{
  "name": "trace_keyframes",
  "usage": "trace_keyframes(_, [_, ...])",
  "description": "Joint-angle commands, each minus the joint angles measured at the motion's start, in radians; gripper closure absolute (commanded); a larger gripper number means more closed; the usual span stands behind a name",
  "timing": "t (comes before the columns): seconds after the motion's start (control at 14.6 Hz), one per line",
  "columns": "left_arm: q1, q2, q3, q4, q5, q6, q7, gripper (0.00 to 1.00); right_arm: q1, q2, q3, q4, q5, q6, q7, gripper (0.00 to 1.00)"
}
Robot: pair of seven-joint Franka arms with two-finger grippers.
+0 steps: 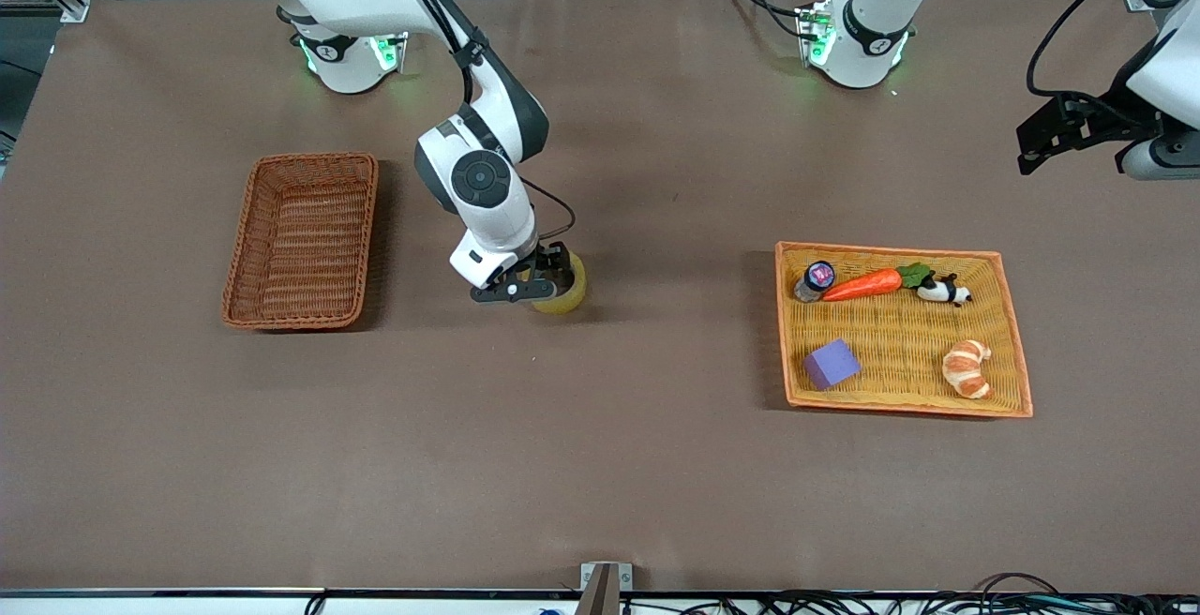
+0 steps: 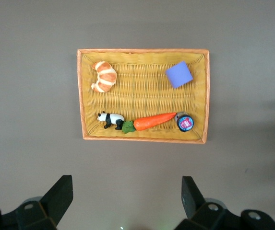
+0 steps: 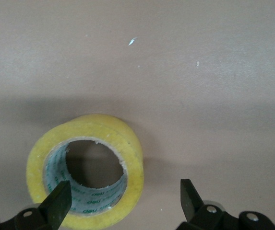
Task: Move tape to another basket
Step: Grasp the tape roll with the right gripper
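Observation:
My right gripper's fingers are above the tape's side and the table, so my right gripper should go lower before it closes on the tape.
The tape (image 1: pixel 568 291), a yellowish roll with a grey printed core, lies flat on the brown table between the two baskets. My right gripper (image 1: pixel 525 285) hangs low over it, open. In the right wrist view one finger (image 3: pixel 58 201) stands over the tape's (image 3: pixel 136 158) core and the other finger (image 3: pixel 189 194) over bare table beside the roll, so the jaws straddle one wall. The dark reddish-brown basket (image 1: pixel 246 221) sits toward the right arm's end, holding nothing. My left gripper (image 1: pixel 1036 148) waits open, high above the table's left arm end.
The light orange-yellow basket (image 1: pixel 891 248) toward the left arm's end holds a purple cube (image 1: pixel 831 364), a croissant (image 1: pixel 967 368), a carrot (image 1: pixel 867 284), a toy panda (image 1: pixel 945 291) and a small jar with a dark lid (image 1: pixel 818 277). The left wrist view looks straight down on this basket (image 2: pixel 142 51).

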Motion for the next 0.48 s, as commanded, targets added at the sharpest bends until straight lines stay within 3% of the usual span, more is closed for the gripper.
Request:
trace_keyframes(0.0, [0.001, -0.037, 0.008, -0.043, -0.024, -0.001, 0.028, 0.00, -0.015, 0.024, 0.002, -0.021, -0.025, 0.081, 0.024, 0.00])
trace_keyframes(0.21, [0.004, -0.033, 0.005, -0.042, -0.024, -0.002, 0.036, 0.00, 0.000, 0.053, 0.001, -0.018, -0.028, 0.101, 0.059, 0.00])
trace_keyframes(0.27, [0.005, -0.033, 0.005, -0.042, -0.025, -0.001, 0.037, 0.00, 0.013, 0.053, 0.001, -0.021, -0.039, 0.100, 0.059, 0.04])
trace_keyframes(0.41, [0.007, -0.033, 0.005, -0.043, -0.027, -0.001, 0.039, 0.00, 0.020, 0.073, -0.002, -0.018, -0.062, 0.101, 0.065, 0.30])
